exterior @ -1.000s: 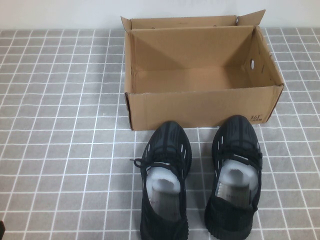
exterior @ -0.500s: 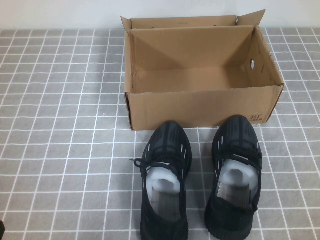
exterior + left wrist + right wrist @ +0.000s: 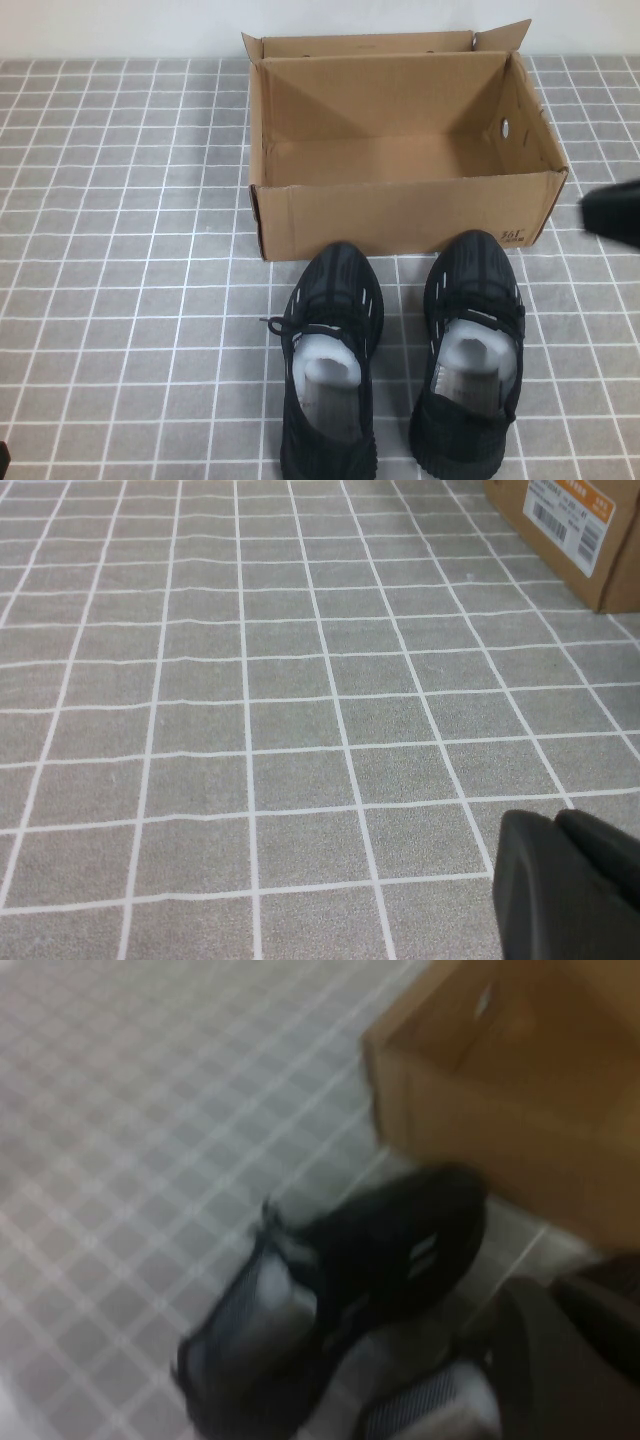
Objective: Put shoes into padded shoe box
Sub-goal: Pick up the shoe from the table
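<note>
My right gripper needs to pinch the sneaker next by its collar's side edge (image 3: 518,345), where the sneaker's side is thin, because the sneaker's body (image 3: 474,272) is wide.
Two black knit sneakers stand side by side, toes toward the box: the left shoe (image 3: 328,370) and the right shoe (image 3: 470,350), both with white paper stuffing. The brown cardboard shoe box (image 3: 400,215) stands open and empty just beyond them. My right gripper (image 3: 612,213) enters at the right edge, beside the box's right front corner, empty. Its wrist view is blurred, showing its shut gripper (image 3: 545,1295), a shoe (image 3: 350,1280) and the box (image 3: 510,1110). My left gripper (image 3: 555,820) is shut and empty, low over bare cloth, far from the shoes.
A grey cloth with a white grid (image 3: 120,250) covers the table. A pale wall runs behind the box. In the left wrist view the box's end with an orange label (image 3: 575,520) shows. Open cloth lies left of the box and shoes.
My right gripper has come into the high view at the right edge, moving fast. The shoes, the box and the left arm have not moved.
</note>
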Robot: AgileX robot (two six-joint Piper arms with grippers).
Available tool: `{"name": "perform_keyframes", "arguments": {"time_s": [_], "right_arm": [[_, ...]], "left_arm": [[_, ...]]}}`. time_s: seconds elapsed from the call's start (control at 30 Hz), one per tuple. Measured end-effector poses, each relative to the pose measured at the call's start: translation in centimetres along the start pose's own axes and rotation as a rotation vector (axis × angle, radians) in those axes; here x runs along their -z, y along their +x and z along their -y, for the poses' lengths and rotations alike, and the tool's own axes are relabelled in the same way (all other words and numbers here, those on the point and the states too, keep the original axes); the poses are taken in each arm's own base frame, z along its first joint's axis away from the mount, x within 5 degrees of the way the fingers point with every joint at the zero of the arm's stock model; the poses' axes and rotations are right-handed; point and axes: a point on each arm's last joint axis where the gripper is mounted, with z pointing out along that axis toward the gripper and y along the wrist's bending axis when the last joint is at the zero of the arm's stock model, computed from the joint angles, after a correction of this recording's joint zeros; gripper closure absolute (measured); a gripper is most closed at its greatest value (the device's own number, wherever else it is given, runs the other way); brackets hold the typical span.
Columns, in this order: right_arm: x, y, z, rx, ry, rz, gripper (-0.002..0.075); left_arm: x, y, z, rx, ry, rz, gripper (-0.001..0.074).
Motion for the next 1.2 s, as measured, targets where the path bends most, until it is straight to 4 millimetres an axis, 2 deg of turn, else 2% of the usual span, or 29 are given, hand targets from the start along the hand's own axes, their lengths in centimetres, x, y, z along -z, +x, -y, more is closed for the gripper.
{"name": "perform_keyframes", "arguments": {"time_s": [0.13,0.33,0.4,0.67,0.87,0.97,1.03,1.13,1.2], "right_arm": [[-2.4,0.8,-0.5,0.026,0.03,-0.144,0.0572],[-6.2,2.1,-1.5,0.159,0.117,-0.343,0.03],[-7.4,2.4,-1.6,0.217,0.165,-0.383,0.0245],[-11.5,3.0,-0.8,0.427,0.289,-0.46,0.0239],[-14.5,4.1,0.1,0.438,0.333,-0.546,0.024],[-15.9,4.8,0.7,0.443,0.363,-0.587,0.0267],[-16.7,5.2,1.1,0.421,0.4,-0.602,0.0328],[-17.5,5.7,1.5,0.394,0.43,-0.621,0.0518],[-17.6,5.8,1.5,0.393,0.432,-0.633,0.0713]], "left_arm": [[0.0,0.0,0.0,0.0,0.0,0.0,0.0738],[0.0,0.0,0.0,0.0,0.0,0.0,0.0738],[0.0,0.0,0.0,0.0,0.0,0.0,0.0738],[0.0,0.0,0.0,0.0,0.0,0.0,0.0738],[0.0,0.0,0.0,0.0,0.0,0.0,0.0738],[0.0,0.0,0.0,0.0,0.0,0.0,0.0738],[0.0,0.0,0.0,0.0,0.0,0.0,0.0738],[0.0,0.0,0.0,0.0,0.0,0.0,0.0738],[0.0,0.0,0.0,0.0,0.0,0.0,0.0738]]}}
